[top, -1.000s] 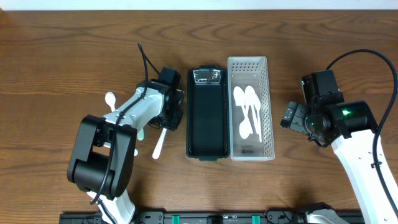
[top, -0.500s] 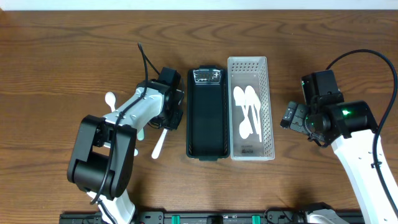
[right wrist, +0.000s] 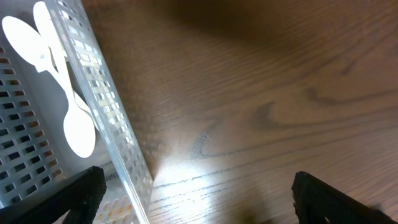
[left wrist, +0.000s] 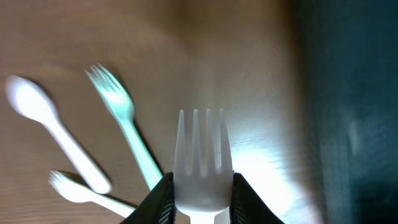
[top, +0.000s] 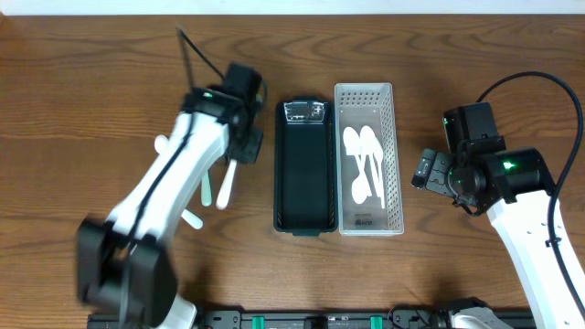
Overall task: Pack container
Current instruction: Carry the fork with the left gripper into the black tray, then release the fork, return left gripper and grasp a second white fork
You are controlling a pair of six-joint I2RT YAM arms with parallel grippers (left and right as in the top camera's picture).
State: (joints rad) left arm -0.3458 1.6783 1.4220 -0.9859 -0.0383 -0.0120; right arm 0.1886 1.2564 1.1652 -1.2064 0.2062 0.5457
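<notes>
The fork is short of the black container (top: 304,210) and would land on the tabletop if released now; my left gripper must move it about 13 cm to the right and about 3 cm down first.
My left gripper (top: 239,139) is shut on a white plastic fork (top: 225,185), held above the table just left of the black container (top: 304,210). In the left wrist view the fork (left wrist: 200,163) sits between the jaws (left wrist: 199,199), tines forward, with the black container (left wrist: 354,112) at the right. A white perforated container (top: 393,164) holds several white spoons (top: 364,160). My right gripper (top: 428,171) is open and empty, right of that container. The right wrist view shows the jaws (right wrist: 202,202) wide apart, the perforated container (right wrist: 102,106) and the spoons (right wrist: 59,81).
On the table left of the black container lie a white spoon (top: 162,144), a mint-green fork (top: 207,189) and another white fork (top: 191,218). They also show in the left wrist view: spoon (left wrist: 53,137), mint fork (left wrist: 124,134), white fork (left wrist: 87,194).
My left arm has swung up and back with the white fork in its jaws, lifting it off the table. The right arm has not moved.
</notes>
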